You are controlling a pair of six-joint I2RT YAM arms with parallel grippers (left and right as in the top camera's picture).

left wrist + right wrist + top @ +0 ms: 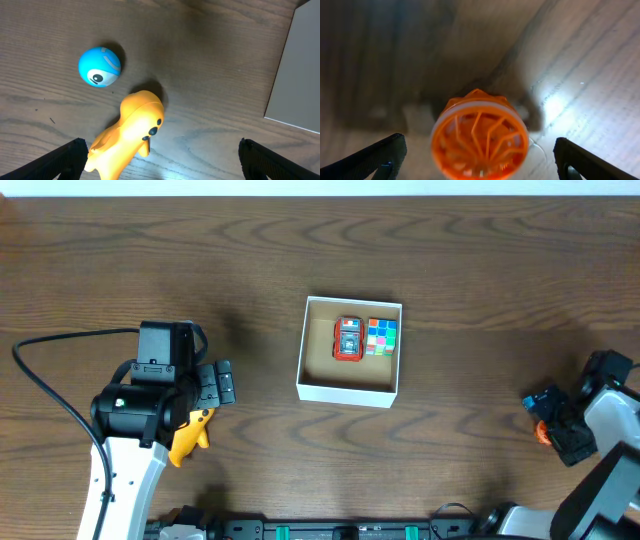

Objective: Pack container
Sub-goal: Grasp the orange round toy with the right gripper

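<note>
My right gripper closes on the orange wheel-shaped toy [480, 144] next, since both fingers reach down on either side, level with the pale rim [479, 105].
The container [346, 391] is a white-walled square box with a brown inside at the table's middle. It holds a red toy car [348, 338] and a multicoloured cube [381, 336]. Its white wall shows at the right of the left wrist view [295, 70]. My left gripper [160, 162] is open over a yellow toy [127, 135], which lies near its left finger. A blue ball [99, 66] lies beyond it. My right gripper [480, 160] is open with an orange wheel-shaped toy [480, 137] between its fingers, untouched by either finger.
In the overhead view the left arm [150, 395] is left of the box, with the yellow toy [190, 435] peeking out below it and the blue ball hidden. The right arm [575, 425] is at the right edge. A black cable [50, 380] loops at the left.
</note>
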